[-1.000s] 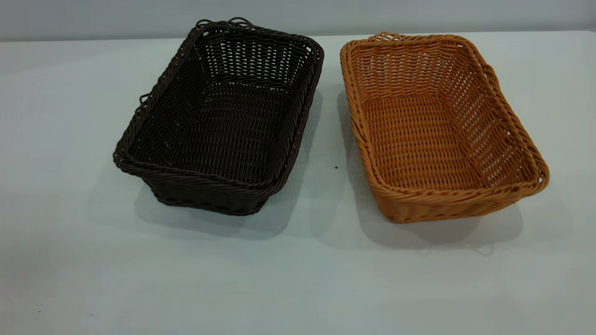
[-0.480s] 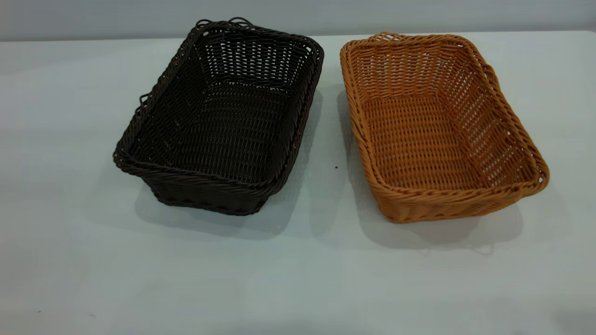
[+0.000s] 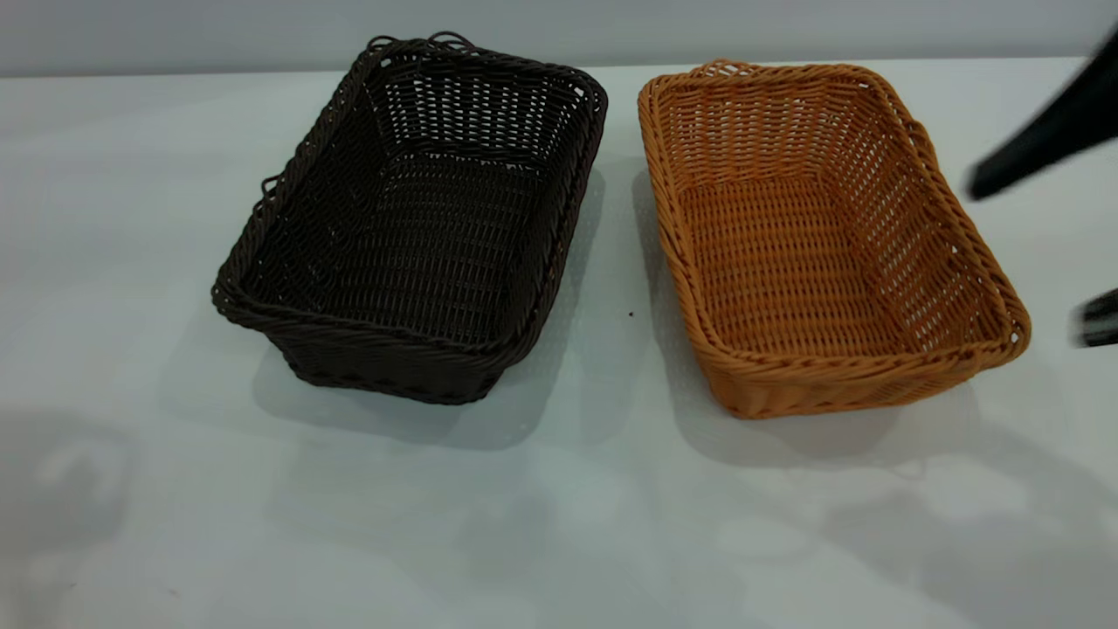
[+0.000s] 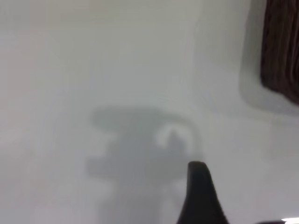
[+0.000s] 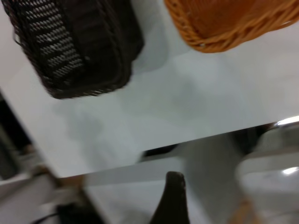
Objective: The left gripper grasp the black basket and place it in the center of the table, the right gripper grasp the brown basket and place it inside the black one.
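Note:
My right gripper grabs the brown basket by its braided rim near a corner (image 3: 1008,348) next, to place it inside the black basket (image 3: 410,218).
The black basket (image 3: 410,218) stands on the table (image 3: 559,524) left of centre, empty. The brown basket (image 3: 821,236) stands beside it on the right, empty, with a narrow gap between them. My right gripper (image 3: 1031,258) shows as blurred black shapes at the right edge, just right of the brown basket and apart from it, its fingers spread wide and empty. My left gripper (image 4: 243,205) is out of the exterior view. It hovers over bare table, open and empty, with a corner of the black basket (image 4: 282,51) farther off.
The right wrist view shows both baskets from afar, black (image 5: 74,42) and brown (image 5: 233,23), and the table's edge (image 5: 154,151) with floor clutter beyond. Arm shadows lie on the front of the table at left (image 3: 61,489) and right (image 3: 987,524).
My right gripper has come into the exterior view from the right edge. Arm shadows have appeared on the front of the table. Neither basket has moved.

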`<state>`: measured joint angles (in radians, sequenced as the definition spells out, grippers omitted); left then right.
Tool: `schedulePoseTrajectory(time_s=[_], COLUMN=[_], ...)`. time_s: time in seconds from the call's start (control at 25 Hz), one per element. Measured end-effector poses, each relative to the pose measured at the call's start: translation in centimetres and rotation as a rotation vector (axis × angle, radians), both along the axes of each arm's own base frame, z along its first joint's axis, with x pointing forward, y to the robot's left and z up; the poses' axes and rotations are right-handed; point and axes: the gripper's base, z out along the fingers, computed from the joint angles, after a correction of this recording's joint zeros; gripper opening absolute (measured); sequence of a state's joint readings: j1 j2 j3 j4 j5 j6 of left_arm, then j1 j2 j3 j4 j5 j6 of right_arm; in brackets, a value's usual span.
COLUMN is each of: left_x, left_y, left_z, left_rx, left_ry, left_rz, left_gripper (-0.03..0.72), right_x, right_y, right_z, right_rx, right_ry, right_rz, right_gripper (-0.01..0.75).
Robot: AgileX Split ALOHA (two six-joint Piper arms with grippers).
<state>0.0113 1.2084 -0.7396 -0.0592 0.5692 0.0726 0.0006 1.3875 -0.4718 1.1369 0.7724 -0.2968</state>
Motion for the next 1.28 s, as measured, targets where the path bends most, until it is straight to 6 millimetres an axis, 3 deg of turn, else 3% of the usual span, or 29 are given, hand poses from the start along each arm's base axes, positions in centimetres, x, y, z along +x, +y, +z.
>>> schedulePoseTrajectory(time_s=[0.2,0.36,0.52,0.72,1.04,1.28], left_x=[3.2,4.7,5.8,7.0,10.2,15.3], left_y=[-0.6,-1.0,-1.3,-1.5,-1.8,-4.7], left_z=[-0.6,-1.1,-1.7,-2.4,-5.3,-9.7], left_rx=[-0.062,-0.104,-0.133,-0.141,-0.134,-0.129], left_ry=[0.009,0.020,0.032,0.048,0.109,0.175], left_rz=[-0.029,-0.054,-0.075,-0.105,-0.119,-0.190], left_gripper=[0.456,0.456,0.456,0.456,0.456,0.456], right_x=[2.8,3.7,4.2,5.8,7.3,8.0], right_y=[0.7,2.1,4.1,4.4,5.0,4.8], right_z=[-3.8,-7.0,-9.7,-12.5,-14.6,-15.5], right_rx=[0.148,0.194,0.145,0.016,-0.120,-0.161], right_ry=[0.116,0.238,0.327,0.390,0.423,0.421], right_rz=[-0.191,-0.305,-0.314,-0.411,-0.558,-0.590], right_gripper=[0.591,0.591,0.591,0.591,0.591,0.591])
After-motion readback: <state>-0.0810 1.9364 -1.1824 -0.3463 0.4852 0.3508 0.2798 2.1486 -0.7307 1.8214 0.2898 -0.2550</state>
